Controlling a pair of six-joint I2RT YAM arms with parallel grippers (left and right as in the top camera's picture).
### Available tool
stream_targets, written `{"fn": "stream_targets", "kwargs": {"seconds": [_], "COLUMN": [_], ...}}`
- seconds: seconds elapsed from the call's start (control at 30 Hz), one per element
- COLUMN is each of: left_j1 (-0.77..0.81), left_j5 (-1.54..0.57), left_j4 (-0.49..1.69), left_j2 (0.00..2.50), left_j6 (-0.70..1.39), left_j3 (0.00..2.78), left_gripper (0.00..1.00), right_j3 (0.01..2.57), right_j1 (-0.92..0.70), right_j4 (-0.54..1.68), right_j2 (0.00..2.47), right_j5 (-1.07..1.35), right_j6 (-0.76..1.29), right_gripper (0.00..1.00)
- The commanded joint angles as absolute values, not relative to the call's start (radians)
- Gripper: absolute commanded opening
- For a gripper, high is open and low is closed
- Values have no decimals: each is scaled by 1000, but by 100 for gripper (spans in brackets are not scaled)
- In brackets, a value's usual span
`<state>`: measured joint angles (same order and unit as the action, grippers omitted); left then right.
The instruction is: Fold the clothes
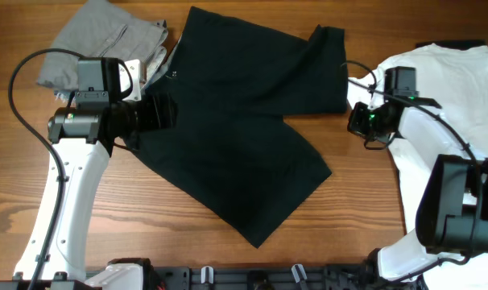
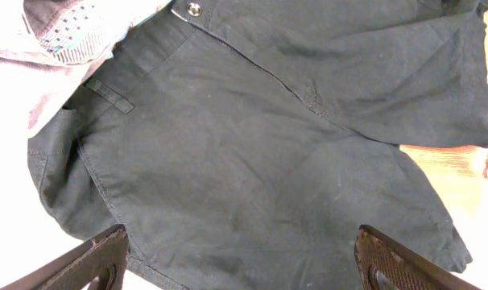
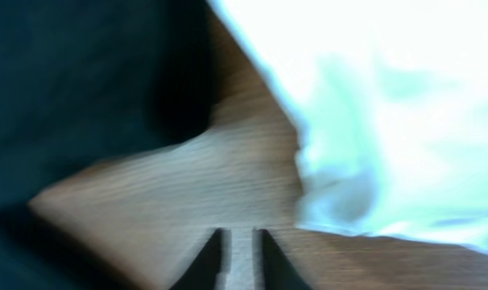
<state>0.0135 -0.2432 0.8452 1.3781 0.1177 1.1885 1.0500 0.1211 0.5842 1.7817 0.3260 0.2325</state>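
The hem of the black shorts' front leg should stay free for my right gripper to fold. My left gripper needs to grab the shorts' waist edge on that leg's side.
Black shorts lie spread flat across the middle of the table, waist toward the upper left and one leg toward the front. My left gripper hovers over the waist side of the shorts. In the left wrist view its jaws are wide open and empty above the dark cloth. My right gripper is beside the right leg edge of the shorts. In the blurred right wrist view its fingers are nearly together over bare wood, holding nothing, with the shorts to the left.
A white garment lies crumpled at the right edge, under the right arm, and also shows in the right wrist view. A grey garment lies at the back left, touching the shorts' waist. The wooden table shows at the front.
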Motion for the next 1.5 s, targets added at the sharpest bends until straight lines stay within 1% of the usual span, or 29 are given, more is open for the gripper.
{"fn": "stream_targets", "kwargs": {"seconds": [0.0, 0.07, 0.1, 0.17, 0.2, 0.23, 0.27, 0.33, 0.43, 0.5, 0.6, 0.63, 0.67, 0.7, 0.73, 0.77, 0.8, 0.87, 0.9, 0.93, 0.97, 1.03, 1.13, 1.2, 1.37, 1.43, 1.47], "left_j1": [8, 8, 8, 8, 8, 8, 8, 8, 8, 8, 8, 8, 8, 8, 8, 8, 8, 8, 8, 8, 8, 8, 9, 9, 9, 9, 9], "left_j5": [-234, -234, -234, -234, -234, -234, -234, -234, -234, -234, -234, -234, -234, -234, -233, -232, -217, -173, -170, -170, -170, -170, -175, -174, -174, -174, -174], "left_j4": [849, 845, 842, 830, 827, 826, 827, 827, 827, 827, 827, 828, 831, 836, 846, 855, 869, 888, 888, 886, 886, 878, 813, 773, 767, 769, 772], "left_j2": [1389, 1389, 1389, 1389, 1389, 1389, 1389, 1389, 1389, 1389, 1390, 1390, 1390, 1390, 1390, 1391, 1395, 1407, 1413, 1422, 1433, 1461, 1520, 1565, 1674, 1720, 1744], "left_j6": [109, 109, 109, 109, 109, 109, 109, 109, 109, 109, 109, 109, 109, 109, 109, 109, 109, 109, 109, 110, 110, 114, 113, 113, 113, 114, 114], "left_j3": [1197, 1197, 1197, 1197, 1197, 1197, 1197, 1197, 1197, 1197, 1197, 1197, 1197, 1197, 1196, 1195, 1190, 1166, 1150, 1124, 1104, 1058, 992, 964, 960, 960, 960], "left_gripper": [89, 90, 90, 90, 91, 91, 91, 91, 92, 92, 93, 93, 93, 92, 92, 92, 92, 91, 91, 91, 91, 86, 73, 70, 72, 66, 61], "right_j3": [1054, 1024, 1008, 966, 942, 920, 904, 889, 905, 924, 943, 948, 957, 973, 992, 1006, 1021, 1038, 1040, 1040, 1040, 1040, 1040, 1040, 1023, 1010, 1003], "right_j1": [93, 46, 24, -25, -49, -69, -83, -93, -56, -1, 119, 138, 154, 169, 179, 183, 184, 185, 185, 185, 185, 184, 184, 184, 184, 184, 184], "right_j4": [697, 750, 756, 727, 696, 668, 645, 620, 588, 537, 371, 351, 343, 347, 368, 395, 435, 515, 540, 570, 592, 642, 723, 780, 923, 945, 947], "right_j2": [1794, 1794, 1794, 1794, 1794, 1794, 1794, 1794, 1794, 1794, 1794, 1794, 1794, 1793, 1791, 1787, 1776, 1737, 1715, 1681, 1655, 1597, 1518, 1494, 1498, 1498, 1498], "right_j5": [643, 592, 567, 552, 549, 536, 513, 422, 144, 16, 22, 27, 52, 110, 196, 254, 299, 342, 355, 382, 403, 429, 446, 446, 446, 441, 441], "right_j6": [50, 28, 30, 46, 82, 114, 142, 194, 326, 374, 361, 364, 359, 323, 269, 252, 244, 242, 243, 242, 242, 247, 273, 280, 372, 367, 367], "right_gripper": [57, 64, 65, 64, 60, 47, 38, 4, 4, 4, 4, 5, 19, 53, 60, 63, 65, 66, 67, 65, 67, 67, 69, 70, 70, 70, 70]}}
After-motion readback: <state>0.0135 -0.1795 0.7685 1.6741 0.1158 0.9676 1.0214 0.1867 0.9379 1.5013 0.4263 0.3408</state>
